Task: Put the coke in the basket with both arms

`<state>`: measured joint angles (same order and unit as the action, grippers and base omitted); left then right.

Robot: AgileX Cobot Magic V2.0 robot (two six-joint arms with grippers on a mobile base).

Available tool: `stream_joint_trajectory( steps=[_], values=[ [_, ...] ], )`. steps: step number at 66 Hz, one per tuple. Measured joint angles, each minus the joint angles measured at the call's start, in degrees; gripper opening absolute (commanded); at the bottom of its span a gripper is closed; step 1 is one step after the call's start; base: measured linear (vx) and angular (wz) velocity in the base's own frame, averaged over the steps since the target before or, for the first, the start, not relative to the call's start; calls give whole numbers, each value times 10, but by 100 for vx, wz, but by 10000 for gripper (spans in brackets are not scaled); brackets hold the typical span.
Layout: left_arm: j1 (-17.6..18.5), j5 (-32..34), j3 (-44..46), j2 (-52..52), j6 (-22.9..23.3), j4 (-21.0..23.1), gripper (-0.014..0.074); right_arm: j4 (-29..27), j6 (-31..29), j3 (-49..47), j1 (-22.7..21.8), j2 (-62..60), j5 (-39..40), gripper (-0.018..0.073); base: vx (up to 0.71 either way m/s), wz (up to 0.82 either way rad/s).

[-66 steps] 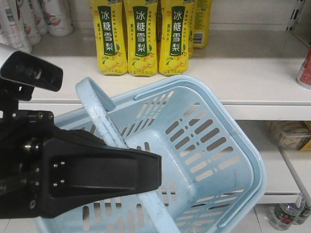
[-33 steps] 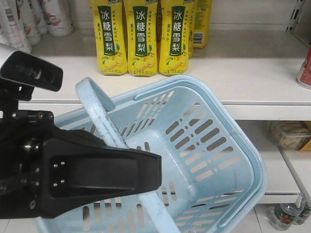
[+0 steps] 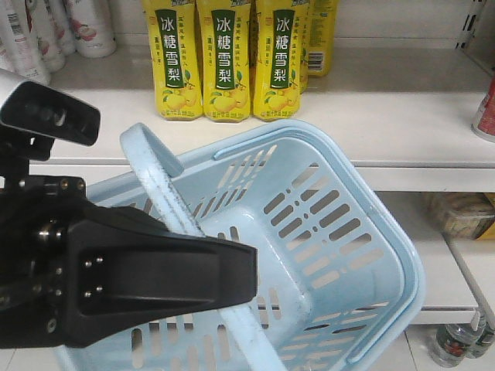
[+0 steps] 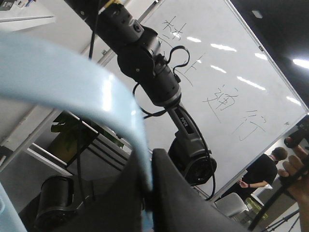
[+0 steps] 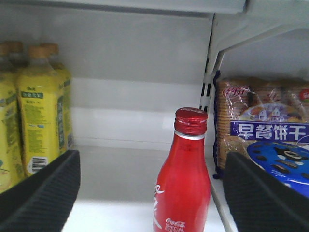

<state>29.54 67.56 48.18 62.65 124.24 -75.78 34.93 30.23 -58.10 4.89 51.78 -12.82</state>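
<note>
My right gripper will grab the coke (image 5: 186,179) by its capped top (image 5: 190,125) next. It will then drop the coke into the basket.
The coke (image 5: 186,179), an all-red bottle with a red cap and white script, stands upright on the white shelf. My right gripper (image 5: 152,193) is open just short of it; the bottle is nearer the right finger (image 5: 263,193) and touches neither. The light blue basket (image 3: 340,232) hangs tilted in front of the shelf, and nothing shows inside it. My left gripper (image 3: 246,282) is shut on its swing handle (image 3: 158,185). In the left wrist view the black jaws (image 4: 148,193) pinch the blue handle (image 4: 72,82). A red and white sliver (image 3: 487,104) at the shelf's right edge is the coke.
Yellow pear-drink bottles (image 3: 224,58) stand at the back of the shelf, left of the coke (image 5: 34,125). A biscuit pack (image 5: 270,130) sits beyond the shelf divider (image 5: 208,92). White bottles (image 3: 46,31) are top left. Small bottles (image 3: 456,340) stand by the lower shelf.
</note>
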Motion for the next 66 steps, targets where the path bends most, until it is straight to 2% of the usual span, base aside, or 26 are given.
stream_joint_trajectory(
  steps=[12,23,49,66],
  values=[
    [0,0,0,0,0,0,-6,6,45,-37,-38,48,-19,578,0,0],
    [0,0,0,0,0,-1,-6,11,95,-40,-81,77,4,578,0,0],
    [0,0,0,0,0,-1,-6,19,101,-41,-85,122,69,578,0,0],
    [0,0,0,0,0,-1,-6,26,101,-83,-85,189,78,557,0,0]
  ],
)
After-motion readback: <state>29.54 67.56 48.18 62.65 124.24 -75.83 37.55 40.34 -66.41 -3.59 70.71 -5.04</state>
